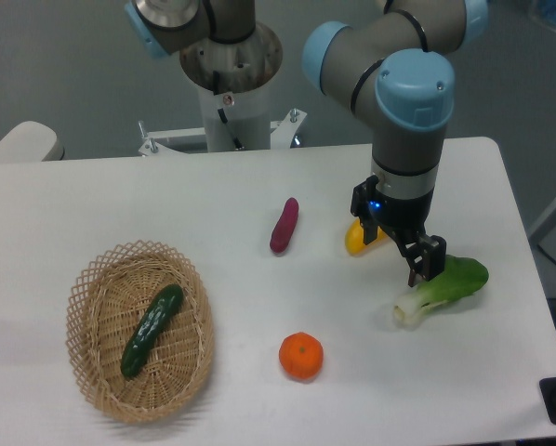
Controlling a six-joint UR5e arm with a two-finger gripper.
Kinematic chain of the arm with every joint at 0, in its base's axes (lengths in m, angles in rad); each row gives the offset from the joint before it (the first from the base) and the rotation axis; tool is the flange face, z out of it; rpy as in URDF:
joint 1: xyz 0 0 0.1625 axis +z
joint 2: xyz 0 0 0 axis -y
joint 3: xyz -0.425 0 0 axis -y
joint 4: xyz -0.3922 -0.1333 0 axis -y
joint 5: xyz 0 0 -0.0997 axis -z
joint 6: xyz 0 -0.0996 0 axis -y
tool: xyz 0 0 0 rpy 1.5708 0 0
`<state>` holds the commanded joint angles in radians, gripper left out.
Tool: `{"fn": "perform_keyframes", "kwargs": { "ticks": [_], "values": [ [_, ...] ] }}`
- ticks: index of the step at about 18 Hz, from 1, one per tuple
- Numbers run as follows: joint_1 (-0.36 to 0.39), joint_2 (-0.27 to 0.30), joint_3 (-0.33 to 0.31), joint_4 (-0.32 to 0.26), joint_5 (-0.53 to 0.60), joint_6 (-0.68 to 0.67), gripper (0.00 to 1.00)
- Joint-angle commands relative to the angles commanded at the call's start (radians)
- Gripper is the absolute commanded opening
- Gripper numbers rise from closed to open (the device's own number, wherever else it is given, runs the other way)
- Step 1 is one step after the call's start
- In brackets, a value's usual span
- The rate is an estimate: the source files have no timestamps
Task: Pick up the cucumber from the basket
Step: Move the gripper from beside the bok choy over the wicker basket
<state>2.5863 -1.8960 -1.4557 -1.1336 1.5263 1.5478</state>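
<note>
My gripper will next grab the dark green cucumber by its middle (152, 331) to lift it out of the wicker basket.
The dark green cucumber (152, 330) lies diagonally inside the oval wicker basket (97, 386) at the front left of the table. My gripper (396, 243) is far to the right of the basket, high over the table, between a yellow item and the bok choy. Its jaws stand apart and hold nothing.
A purple sweet potato (284, 225) lies mid-table. An orange (300, 356) sits in front of it. A yellow item (356, 238) is partly hidden behind the gripper. A bok choy (445, 287) lies just right of the gripper. The robot base (230, 84) stands at the back.
</note>
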Motion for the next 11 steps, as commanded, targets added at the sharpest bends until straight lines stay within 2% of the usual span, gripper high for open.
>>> {"fn": "perform_keyframes", "kwargs": {
  "ticks": [6, 9, 11],
  "values": [
    [-0.011, 0.0, -0.002, -0.008, 0.014, -0.017, 1.0],
    [-0.017, 0.03, -0.069, -0.003, 0.012, -0.023, 1.0],
    [-0.031, 0.057, -0.109, -0.005, 0.015, -0.087, 1.0]
  ]
}}
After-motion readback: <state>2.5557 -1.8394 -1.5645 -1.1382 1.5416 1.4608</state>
